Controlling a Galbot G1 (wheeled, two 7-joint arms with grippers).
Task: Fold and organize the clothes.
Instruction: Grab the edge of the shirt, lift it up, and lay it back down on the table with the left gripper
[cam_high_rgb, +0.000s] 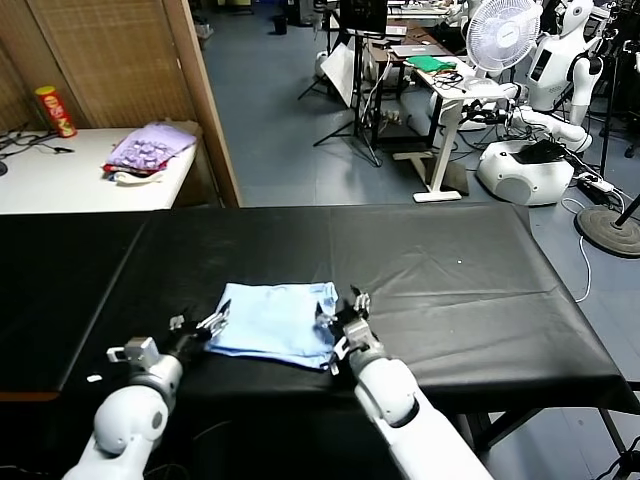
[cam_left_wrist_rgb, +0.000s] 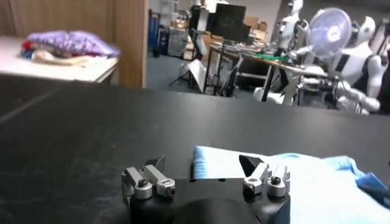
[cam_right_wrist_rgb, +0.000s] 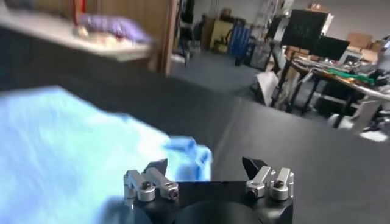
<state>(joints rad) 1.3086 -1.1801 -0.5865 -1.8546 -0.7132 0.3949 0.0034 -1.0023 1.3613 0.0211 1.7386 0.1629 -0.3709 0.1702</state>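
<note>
My left gripper grabs the folded T-shirt by its short folded edge (cam_high_rgb: 224, 298) (cam_left_wrist_rgb: 198, 163) next, to shift it over the black table and organize it.
The clothes are one pale light-blue T-shirt (cam_high_rgb: 275, 322), lying folded into a rough rectangle near the front of the black table (cam_high_rgb: 450, 290). My left gripper (cam_high_rgb: 203, 322) sits open at the shirt's left edge, with nothing between its fingers. In the left wrist view the left gripper (cam_left_wrist_rgb: 202, 163) faces the shirt's folded corner (cam_left_wrist_rgb: 317, 182). My right gripper (cam_high_rgb: 340, 310) stands open at the shirt's right edge. In the right wrist view the right gripper (cam_right_wrist_rgb: 205, 164) hovers by a bunched blue corner of the shirt (cam_right_wrist_rgb: 67, 152), holding nothing.
A purple-lavender pile of clothes (cam_high_rgb: 150, 148) and a red can (cam_high_rgb: 55, 110) rest on a white side table at the back left, beside a wooden partition (cam_high_rgb: 205, 100). Beyond the table are a fan (cam_high_rgb: 503, 35), desks and other robots (cam_high_rgb: 560, 60).
</note>
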